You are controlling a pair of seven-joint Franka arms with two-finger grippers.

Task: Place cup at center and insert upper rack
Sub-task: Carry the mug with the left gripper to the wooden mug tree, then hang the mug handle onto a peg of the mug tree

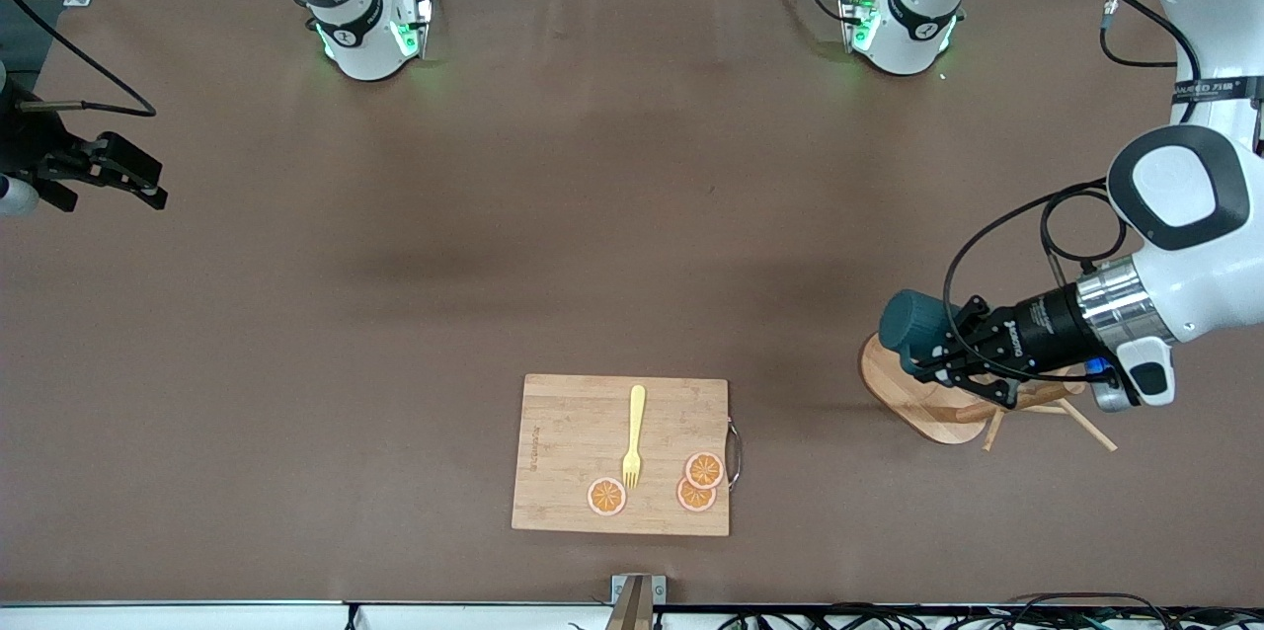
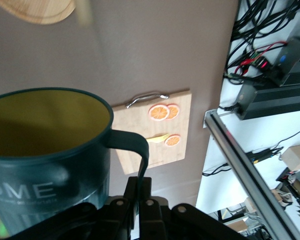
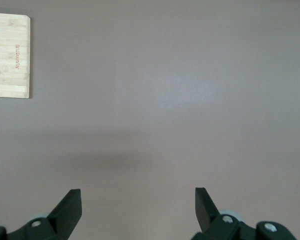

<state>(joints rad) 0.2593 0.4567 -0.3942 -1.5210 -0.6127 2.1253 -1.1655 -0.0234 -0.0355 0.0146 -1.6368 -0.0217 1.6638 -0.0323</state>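
The table can be seen between the cup's rim and the mug tree's wooden base. My left gripper should keep hold of the cup and move about 9 cm across, toward the mug tree's post (image 1: 1061, 389), and about 4 cm down before it's time to let go.
The dark teal cup (image 1: 910, 319) is held tipped in the air over the oval base of the wooden mug tree (image 1: 923, 405), toward the left arm's end of the table. My left gripper (image 1: 943, 354) is shut on the cup's handle. In the left wrist view the cup (image 2: 45, 150) shows its yellowish inside and white lettering, and its handle (image 2: 136, 150) runs down between my left gripper's (image 2: 140, 189) fingers. Thin pegs (image 1: 1084, 421) stick out past the wrist; the post is mostly hidden. My right gripper (image 1: 128, 178) waits open and empty at the right arm's end, also in its wrist view (image 3: 138, 201).
A rectangular wooden cutting board (image 1: 563, 452) lies in the middle, near the front camera's edge, with a yellow fork (image 1: 634, 434), three orange slices (image 1: 703, 469) and a metal handle. It also shows in the left wrist view (image 2: 140, 150) and the right wrist view (image 3: 9, 55).
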